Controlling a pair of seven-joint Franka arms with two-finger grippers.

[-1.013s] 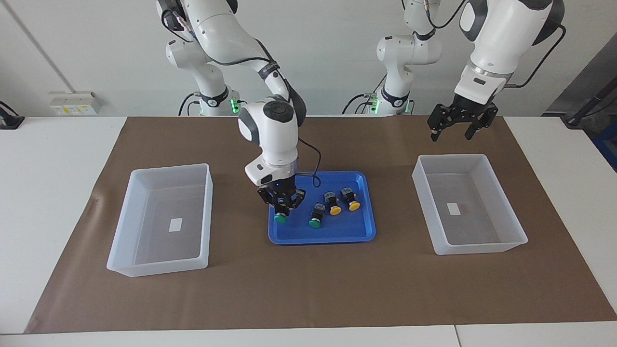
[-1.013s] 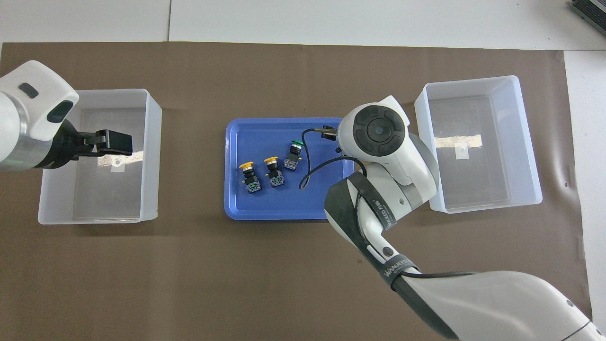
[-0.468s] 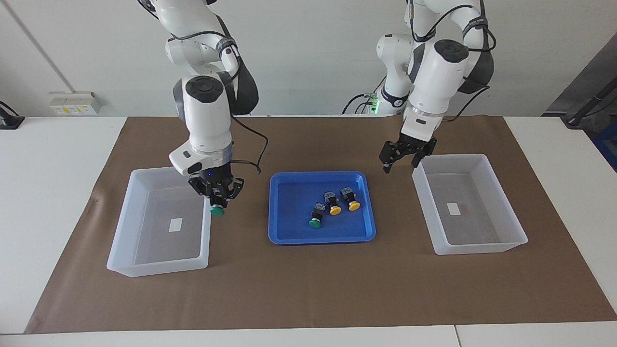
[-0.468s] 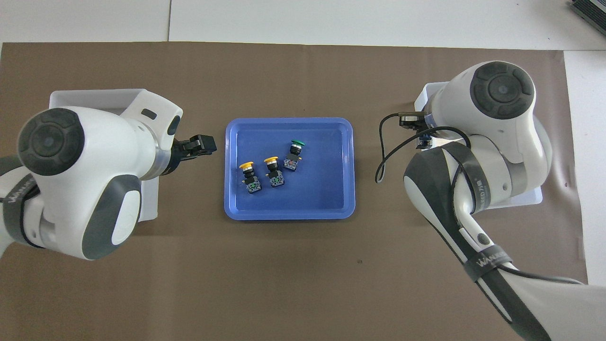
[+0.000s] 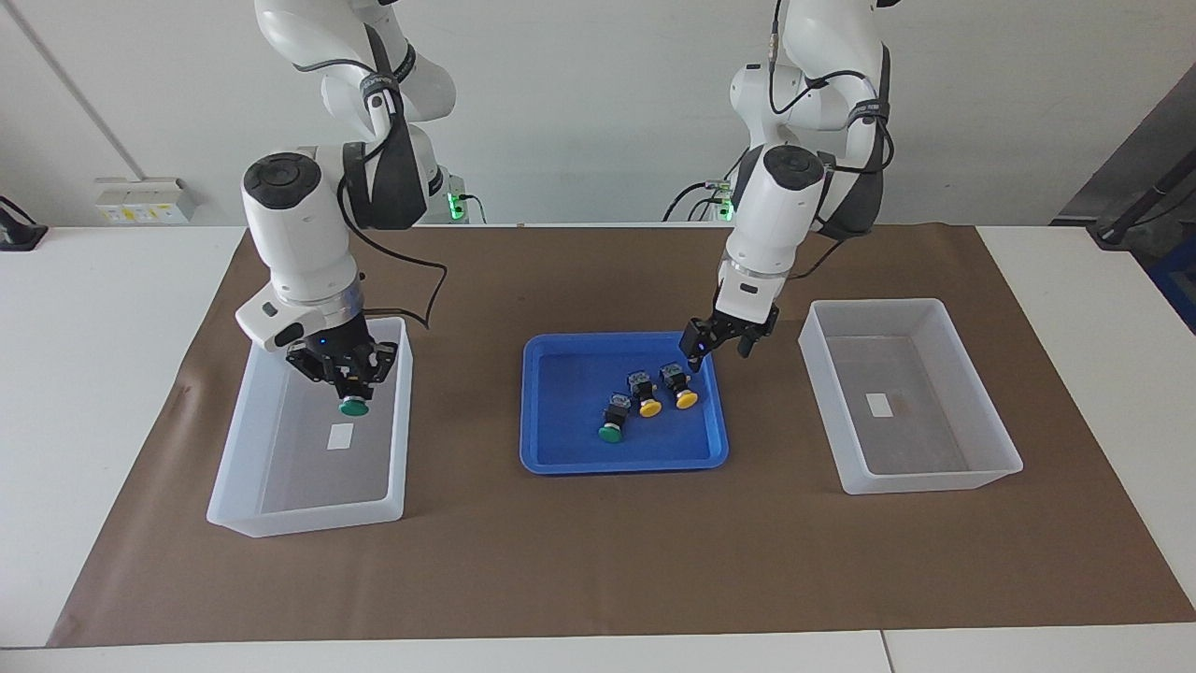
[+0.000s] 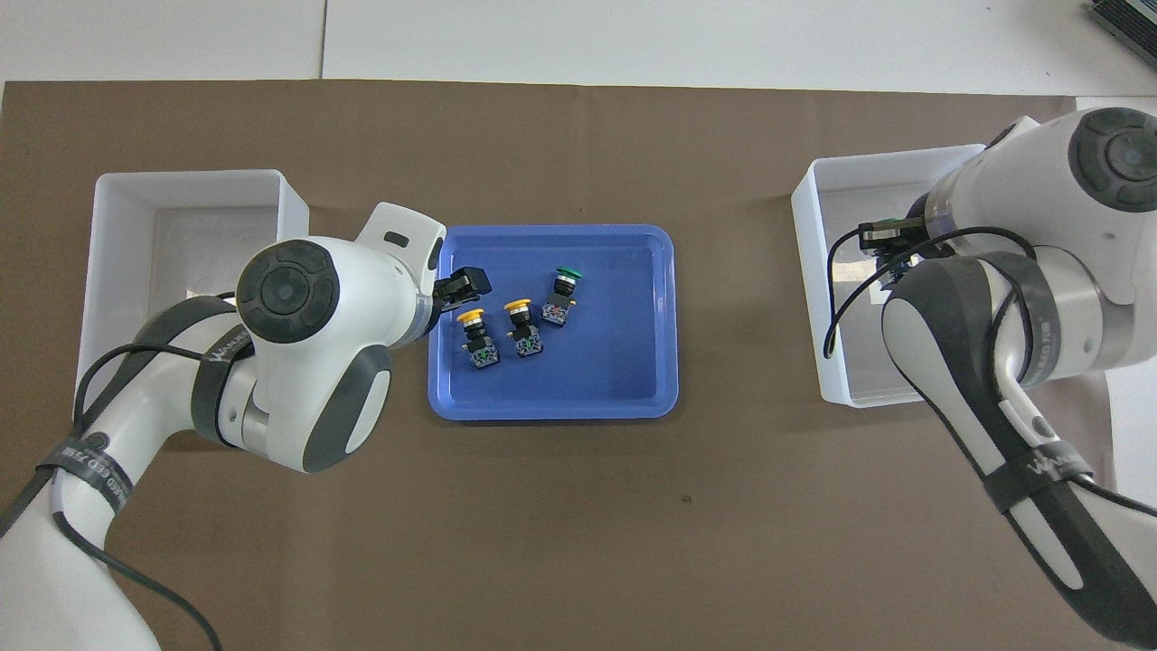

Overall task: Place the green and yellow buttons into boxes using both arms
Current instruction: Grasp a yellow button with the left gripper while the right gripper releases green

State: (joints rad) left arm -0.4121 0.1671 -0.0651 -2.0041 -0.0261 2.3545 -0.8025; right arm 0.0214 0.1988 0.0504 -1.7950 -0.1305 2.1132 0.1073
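Note:
The left gripper will next grip the black body (image 6: 475, 330) between its yellow cap (image 6: 469, 315) and its base, to put the yellow button in its box.
My right gripper (image 5: 348, 389) is shut on a green button (image 5: 353, 406), cap down, above the box (image 5: 234, 495) at the right arm's end. In the overhead view that arm hides most of its hand above this box (image 6: 813, 271). My left gripper (image 5: 721, 348) hangs open over the blue tray's (image 5: 570, 402) edge nearest the left arm's box, just above a yellow button (image 5: 684, 396). A second yellow button (image 5: 648, 405) and a green button (image 5: 612, 428) lie beside it. The other box (image 5: 934, 481) holds only its label.
Brown paper covers the table under both boxes and the blue tray (image 6: 615, 362). The left gripper (image 6: 468, 280) overlaps the tray's edge next to the yellow button (image 6: 472, 318). The right arm's cable loops over its box.
The right gripper carried the green button from the blue tray to over the inside of its box and higher. The left gripper swung from over its box to the tray's side edge and came down.

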